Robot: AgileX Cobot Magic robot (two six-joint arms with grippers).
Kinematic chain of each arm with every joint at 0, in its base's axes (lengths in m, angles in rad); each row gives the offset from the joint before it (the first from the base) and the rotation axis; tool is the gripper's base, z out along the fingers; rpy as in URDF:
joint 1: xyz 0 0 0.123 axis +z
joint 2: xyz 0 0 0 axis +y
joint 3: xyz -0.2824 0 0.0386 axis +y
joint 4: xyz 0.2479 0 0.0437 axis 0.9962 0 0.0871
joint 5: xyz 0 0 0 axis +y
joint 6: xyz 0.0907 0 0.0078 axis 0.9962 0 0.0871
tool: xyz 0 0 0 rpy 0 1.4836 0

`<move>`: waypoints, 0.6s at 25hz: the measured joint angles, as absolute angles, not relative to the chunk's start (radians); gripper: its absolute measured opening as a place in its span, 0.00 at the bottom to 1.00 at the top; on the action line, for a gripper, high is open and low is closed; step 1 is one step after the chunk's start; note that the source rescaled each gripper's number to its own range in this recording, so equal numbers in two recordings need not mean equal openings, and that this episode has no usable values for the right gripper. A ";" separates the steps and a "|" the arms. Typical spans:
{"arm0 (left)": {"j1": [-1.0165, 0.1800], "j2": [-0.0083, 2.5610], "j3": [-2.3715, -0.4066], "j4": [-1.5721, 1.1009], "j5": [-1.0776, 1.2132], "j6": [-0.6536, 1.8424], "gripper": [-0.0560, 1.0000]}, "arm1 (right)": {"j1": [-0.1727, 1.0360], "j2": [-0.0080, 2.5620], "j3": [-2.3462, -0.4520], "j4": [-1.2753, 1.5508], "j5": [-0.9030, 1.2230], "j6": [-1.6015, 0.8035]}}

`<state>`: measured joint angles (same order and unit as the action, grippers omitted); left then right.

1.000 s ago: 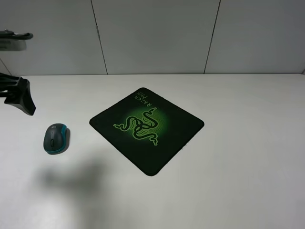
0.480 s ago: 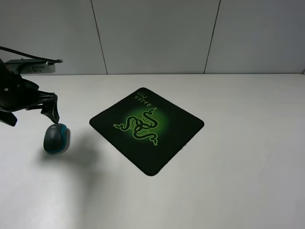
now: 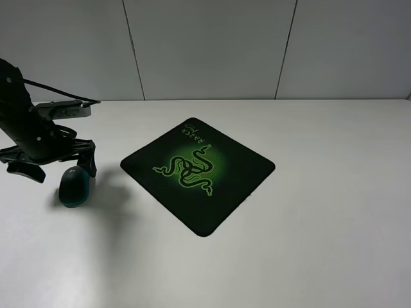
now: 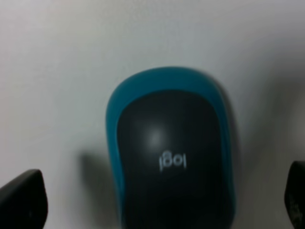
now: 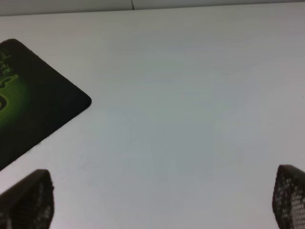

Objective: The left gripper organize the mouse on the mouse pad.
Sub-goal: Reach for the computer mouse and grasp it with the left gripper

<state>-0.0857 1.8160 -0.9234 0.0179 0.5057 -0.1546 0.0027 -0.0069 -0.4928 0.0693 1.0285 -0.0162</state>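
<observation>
My fingers are still above the mouse's teal sides, and closing my left gripper now would miss the mouse, so my left gripper moves down first.
The mouse (image 3: 76,190), dark grey on top with teal sides, lies on the white table left of the mouse pad (image 3: 198,168). The pad is a black square mat with a green snake emblem, turned like a diamond. My left gripper (image 3: 59,168) hangs open right over the mouse, one finger on each side and apart from it. In the left wrist view the mouse (image 4: 174,152) fills the middle, and both dark fingertips (image 4: 21,200) show at the edges. My right gripper (image 5: 157,200) is open and holds nothing, with a corner of the pad (image 5: 33,109) ahead of it.
The white table (image 3: 321,224) runs to a grey panelled wall (image 3: 212,45) at the back. A black cable and a grey bracket (image 3: 64,110) trail from the left arm. The right arm is out of the exterior high view.
The left arm has swung in from the left edge and come down, so its open fingers now straddle the mouse. Mouse and pad have not moved.
</observation>
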 joint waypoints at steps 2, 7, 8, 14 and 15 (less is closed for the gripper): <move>-0.088 1.845 -0.923 0.013 0.488 -0.155 1.00 | 0.003 -0.007 -0.493 0.069 1.028 -0.016; -0.092 1.895 -0.923 0.000 0.461 -0.155 1.00 | 0.003 -0.007 -0.493 0.069 1.028 -0.016; -0.092 1.900 -0.923 0.000 0.457 -0.155 1.00 | 0.003 -0.007 -0.493 0.069 1.028 -0.016; -0.092 1.916 -0.924 0.000 0.451 -0.155 1.00 | 0.003 -0.007 -0.493 0.069 1.028 -0.016; -0.092 1.916 -0.924 0.000 0.451 -0.155 1.00 | 0.003 -0.007 -0.493 0.069 1.028 -0.016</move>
<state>-0.0922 1.9155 -0.9243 0.0000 0.4513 -0.1546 0.0027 -0.0069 -0.4928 0.0693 1.0285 -0.0162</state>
